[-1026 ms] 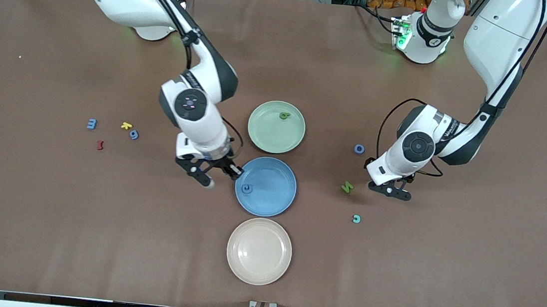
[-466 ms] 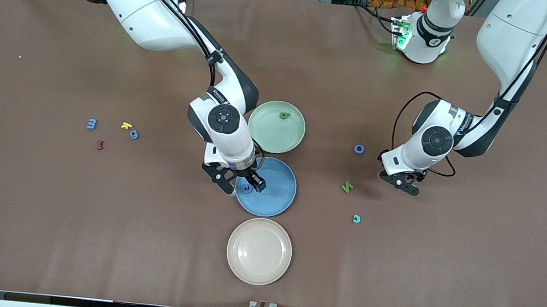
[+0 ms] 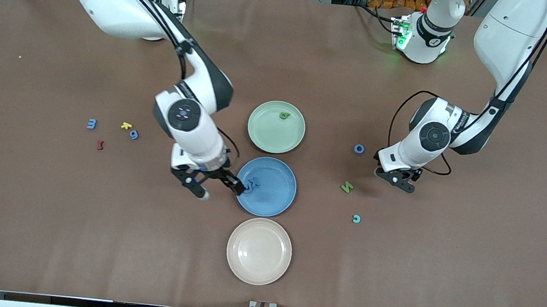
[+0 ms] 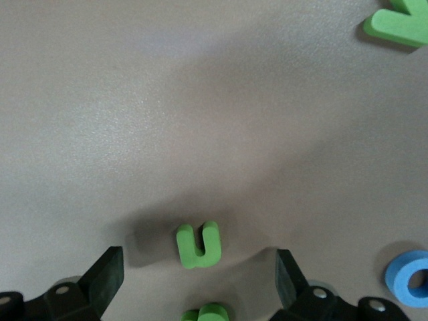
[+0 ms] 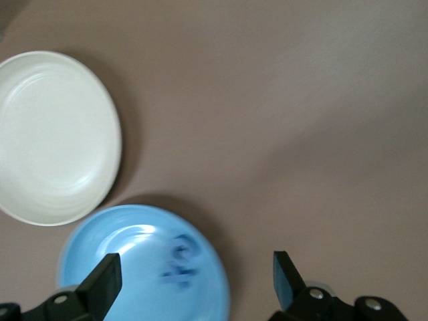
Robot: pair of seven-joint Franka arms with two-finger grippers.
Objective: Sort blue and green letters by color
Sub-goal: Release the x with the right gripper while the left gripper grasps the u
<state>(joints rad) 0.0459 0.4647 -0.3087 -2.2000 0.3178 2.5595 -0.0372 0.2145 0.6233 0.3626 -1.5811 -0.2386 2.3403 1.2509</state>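
Note:
The u is ready for my left gripper to close on: the open fingers are low on either side of the green u [image 4: 189,251] in the left wrist view.
My right gripper [image 3: 219,188] hangs open at the rim of the blue plate [image 3: 276,201], on the side toward the right arm's end, holding nothing. Blue letters [image 3: 252,185] lie in that plate; they show blurred [image 5: 179,261] between the right gripper's [image 5: 194,275] spread fingers. A green letter [image 3: 284,116] lies in the green plate [image 3: 268,133]. My left gripper [image 3: 395,180] is open low over a green u-shaped letter [image 4: 198,245]. A green N [image 3: 347,186] and a blue o [image 3: 359,148] lie close by.
An empty beige plate [image 3: 259,251] sits nearest the front camera. A teal c [image 3: 356,218] lies near the green N. Toward the right arm's end lie a blue 3 [image 3: 91,123], a blue 9 [image 3: 134,134], a yellow piece [image 3: 126,125] and a dark red piece [image 3: 99,145].
The right gripper swung over the blue plate, opened and let a blue letter drop beside the one there, then drew back to the rim. The left gripper shifted slightly.

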